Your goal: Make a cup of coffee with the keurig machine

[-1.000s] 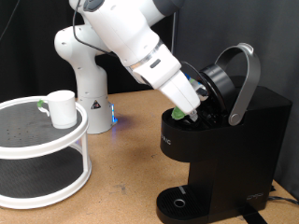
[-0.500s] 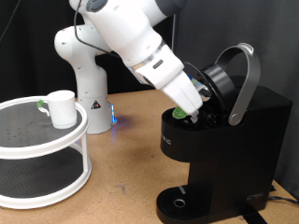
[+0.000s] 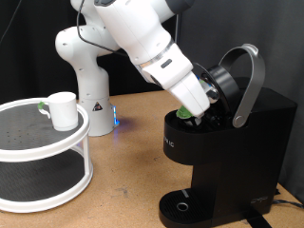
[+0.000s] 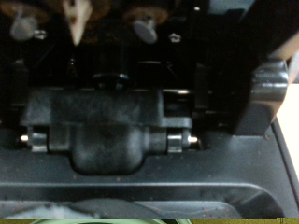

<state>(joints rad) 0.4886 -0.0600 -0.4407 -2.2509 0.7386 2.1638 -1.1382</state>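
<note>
The robot's gripper should open now, because the green-topped pod is low at the open brew chamber and would rest in the machine.
The black keurig machine stands at the exterior view's right with its grey arched lid handle raised and the brew chamber open. My gripper reaches into the open chamber, its fingertips hidden by the brew head. My gripper holds a green-topped pod at the open chamber. The wrist view shows the machine's dark inside close up, with a green strip at the picture's edge. The white cup stands on the rack at the exterior view's left, far from the gripper.
A white round two-tier rack with black mesh shelves bears the cup. The arm's white base stands behind it. The machine's round drip base holds nothing. The wooden table lies between rack and machine.
The arm has shifted slightly to the exterior view's right, with the gripper still at the open chamber. Cup and machine have not moved.
</note>
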